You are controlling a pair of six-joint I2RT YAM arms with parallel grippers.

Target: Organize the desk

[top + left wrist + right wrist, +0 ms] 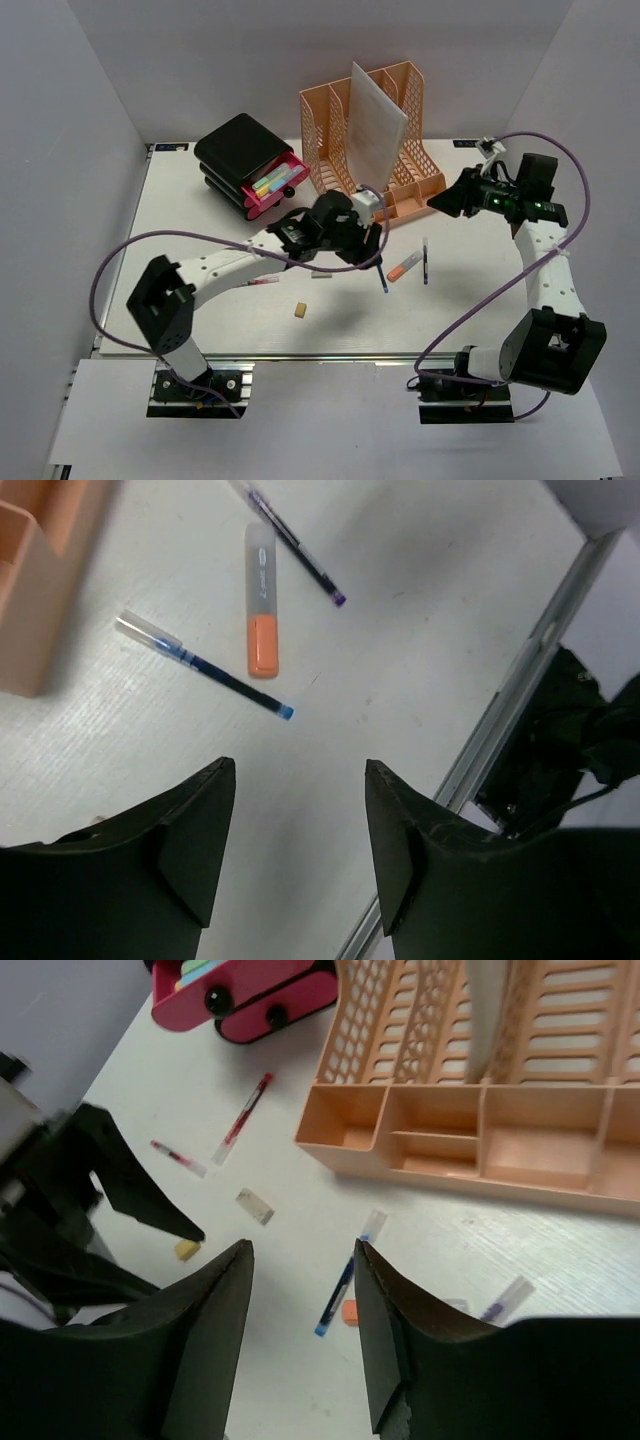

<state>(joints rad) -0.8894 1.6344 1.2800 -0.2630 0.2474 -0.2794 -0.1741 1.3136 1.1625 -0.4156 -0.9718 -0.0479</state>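
Note:
Next, my left gripper grabs the orange highlighter by its body beside the orange cap (405, 266) (262, 601), leaving the highlighter's clear end free to enter the drawer.
The white desk (200, 300) holds a blue pen (381, 270), an orange highlighter (403, 268) and a purple pen (425, 262) near its middle. My left gripper (372, 250) is open and empty above the desk, just left of the blue pen (205, 666) and highlighter (262, 600). My right gripper (440, 200) is open and empty, hovering by the right front corner of the orange file organizer (375, 150). In its wrist view the blue pen (340, 1290) lies below and between its fingers. A yellow eraser (299, 311) and a white eraser (321, 275) lie further left.
A black drawer unit with an open pink drawer (250, 165) stands at the back left. A paper sheet (375, 125) stands in the organizer. Two red pens (245, 1115) (178, 1158) lie in front of the drawer. The desk's metal rail (500, 730) runs close by.

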